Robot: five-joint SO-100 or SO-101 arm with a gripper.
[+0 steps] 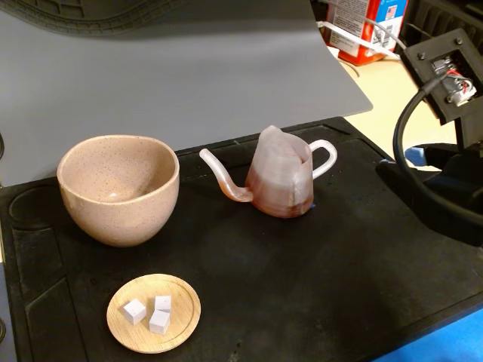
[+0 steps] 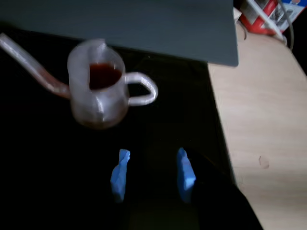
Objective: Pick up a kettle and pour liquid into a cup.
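My gripper should next lift the kettle by its loop handle (image 1: 333, 155) to pour, because the kettle has reddish liquid (image 1: 281, 197) inside that would spill if it tipped.
The kettle (image 1: 283, 181) stands upright on the black mat (image 1: 317, 286), spout to the left and loop handle to the right in the fixed view. In the wrist view the kettle (image 2: 98, 91) holds dark reddish liquid (image 2: 103, 75). The beige speckled cup (image 1: 119, 188) stands left of the spout and looks empty. My gripper (image 2: 152, 167) is open and empty, its blue-tipped fingers (image 2: 120, 175) short of the kettle's handle and touching nothing. In the fixed view the gripper (image 1: 396, 167) shows as a dark shape right of the kettle.
A small wooden dish (image 1: 154, 312) with three white cubes (image 1: 158, 320) lies in front of the cup. A grey sheet (image 1: 189, 68) lies behind the mat. A red and white carton (image 1: 370, 26) stands at the back right on the light wooden table (image 2: 264, 120).
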